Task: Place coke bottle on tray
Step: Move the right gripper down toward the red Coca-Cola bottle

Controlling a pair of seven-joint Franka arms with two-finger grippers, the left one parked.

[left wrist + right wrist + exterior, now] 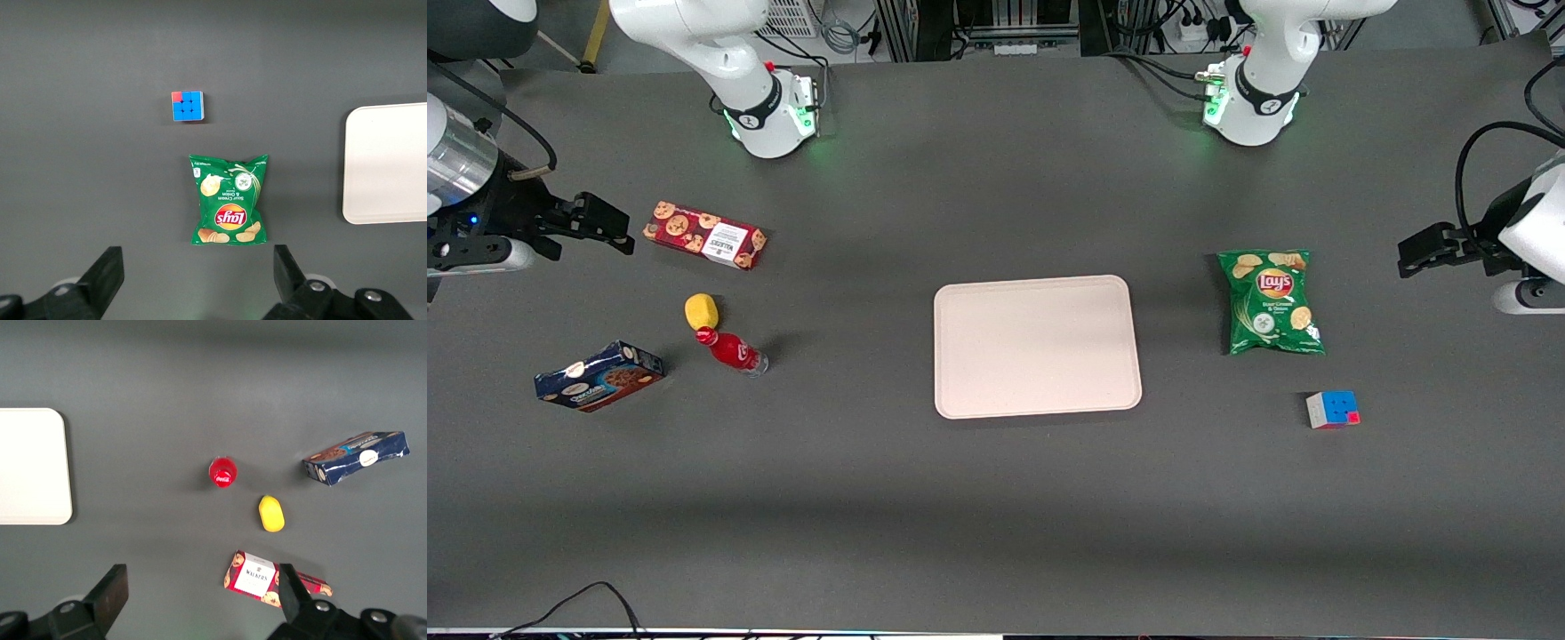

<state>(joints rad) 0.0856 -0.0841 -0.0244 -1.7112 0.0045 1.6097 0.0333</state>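
Observation:
The coke bottle needs to go on the tray (1037, 347). My right gripper should first grab it by its red cap end.
The coke bottle (734, 351), small with a red cap and red label, stands upright on the dark table toward the working arm's end; the right wrist view shows its cap from above (223, 472). The tray (1037, 347), pale beige-pink and flat, lies at the table's middle with nothing on it; two rounded corners show in the right wrist view (33, 467). My right gripper (615, 233) hangs above the table, farther from the front camera than the bottle and apart from it. It is open, fingers spread wide (202, 587), with nothing between them.
A yellow lump (702, 311) sits close beside the bottle's cap. A red cookie box (705, 235) lies near the gripper, and a blue box (599, 376) is nearer the front camera. A green chip bag (1272, 302) and a puzzle cube (1332, 410) lie toward the parked arm's end.

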